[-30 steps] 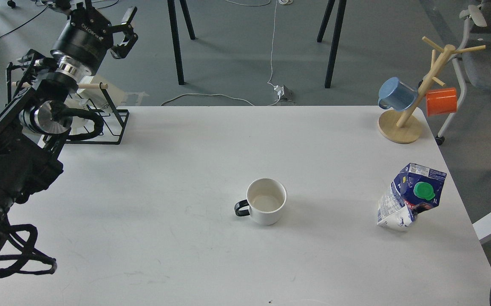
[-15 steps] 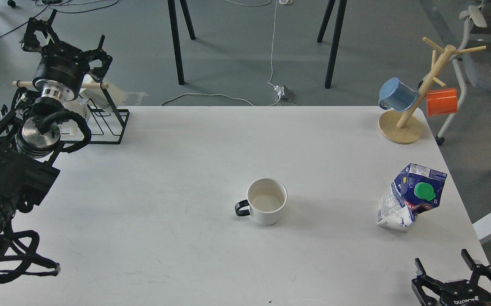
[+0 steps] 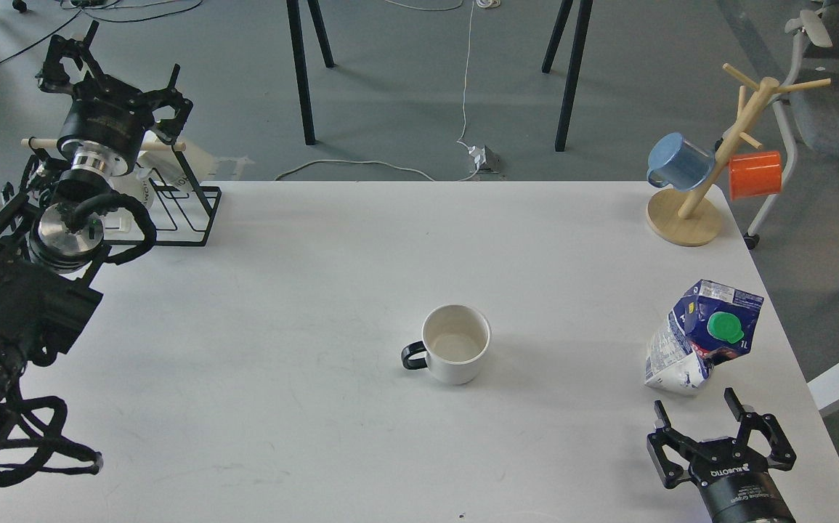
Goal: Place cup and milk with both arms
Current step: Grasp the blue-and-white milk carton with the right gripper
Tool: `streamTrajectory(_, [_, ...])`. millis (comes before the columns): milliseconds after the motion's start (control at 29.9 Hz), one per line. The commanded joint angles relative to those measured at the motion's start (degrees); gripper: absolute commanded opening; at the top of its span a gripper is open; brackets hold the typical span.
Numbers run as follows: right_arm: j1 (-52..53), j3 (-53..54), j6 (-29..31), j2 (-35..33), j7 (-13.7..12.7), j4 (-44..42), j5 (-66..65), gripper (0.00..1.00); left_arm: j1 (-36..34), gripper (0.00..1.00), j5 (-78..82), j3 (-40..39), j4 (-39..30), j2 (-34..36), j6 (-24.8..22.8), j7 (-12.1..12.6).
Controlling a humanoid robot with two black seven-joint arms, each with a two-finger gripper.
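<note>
My right gripper grabs the milk carton by its body below the green cap (image 3: 679, 353) next. Then the carton goes beside the cup (image 3: 455, 353).
A white cup (image 3: 455, 353) with a black handle on its left stands upright and empty near the middle of the white table (image 3: 332, 247). A blue and white milk carton (image 3: 702, 335) with a green cap stands near the right edge. My right gripper (image 3: 696, 415) is open and empty, just in front of the carton and apart from it. My left gripper (image 3: 118, 58) is open and empty, raised past the table's far left corner, far from the cup.
A wooden mug tree (image 3: 717, 167) with a blue mug (image 3: 677, 161) and an orange mug (image 3: 755, 174) stands at the far right corner. A black wire rack (image 3: 179, 207) with a wooden dowel stands at the far left, under my left arm.
My right gripper has come down and moved toward the carton. My left gripper has swung left and barely moved in the last half second. Cup and carton have not moved.
</note>
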Motion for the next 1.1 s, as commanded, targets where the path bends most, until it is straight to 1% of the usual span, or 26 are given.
streamTrajectory(0, [1.31, 0.94, 0.00, 0.47, 0.09, -0.55, 0.09, 0.88, 0.00, 0.99, 0.09, 0.00, 0.00, 0.38, 0.00, 0.09])
streamTrajectory(201, [4.29, 2.09, 0.00, 0.74, 0.27, -3.89, 0.79, 0.80, 0.00, 0.99, 0.09, 0.00, 0.00, 0.74, 0.00, 0.18])
streamTrajectory(468, [6.84, 2.27, 0.00, 0.74, 0.27, -5.12, 0.79, 0.59, 0.00, 0.99, 0.09, 0.00, 0.00, 0.65, 0.00, 0.18])
streamTrajectory(502, [7.11, 2.27, 0.00, 0.91, 0.27, -5.21, 0.79, 0.55, 0.00, 0.99, 0.09, 0.00, 0.08, 0.73, 0.00, 0.18])
streamTrajectory(569, [7.55, 2.00, 0.00, 1.35, 0.27, -5.21, 0.70, 0.40, -0.09, 0.99, 0.09, 0.09, 0.00, 0.74, 0.00, 0.18])
streamTrajectory(636, [7.64, 2.00, 0.00, 1.44, 0.27, -5.13, 0.70, 0.23, -0.09, 0.99, 0.09, 0.09, 0.00, 0.74, 0.00, 0.27])
streamTrajectory(669, [7.64, 2.00, 0.00, 1.44, 0.27, -5.04, 0.70, 0.18, -0.09, 0.99, 0.09, 0.09, 0.00, 0.74, 0.00, 0.27])
streamTrajectory(803, [7.55, 1.30, 0.00, 1.44, 0.18, -4.42, 0.79, 0.11, -0.09, 0.99, 0.18, 0.09, 0.08, 0.82, 0.00, 0.18])
streamTrajectory(1004, [7.20, -1.42, 0.00, 1.61, 0.09, 0.67, 0.79, 0.11, -0.09, 0.99, 0.18, 0.09, 0.08, 0.82, 0.00, 0.27])
streamTrajectory(1071, [7.72, -3.09, 0.00, 2.49, 0.01, 1.20, 0.79, 0.11, -0.09, 0.99, 0.18, 0.09, 0.08, 0.82, 0.00, 0.27])
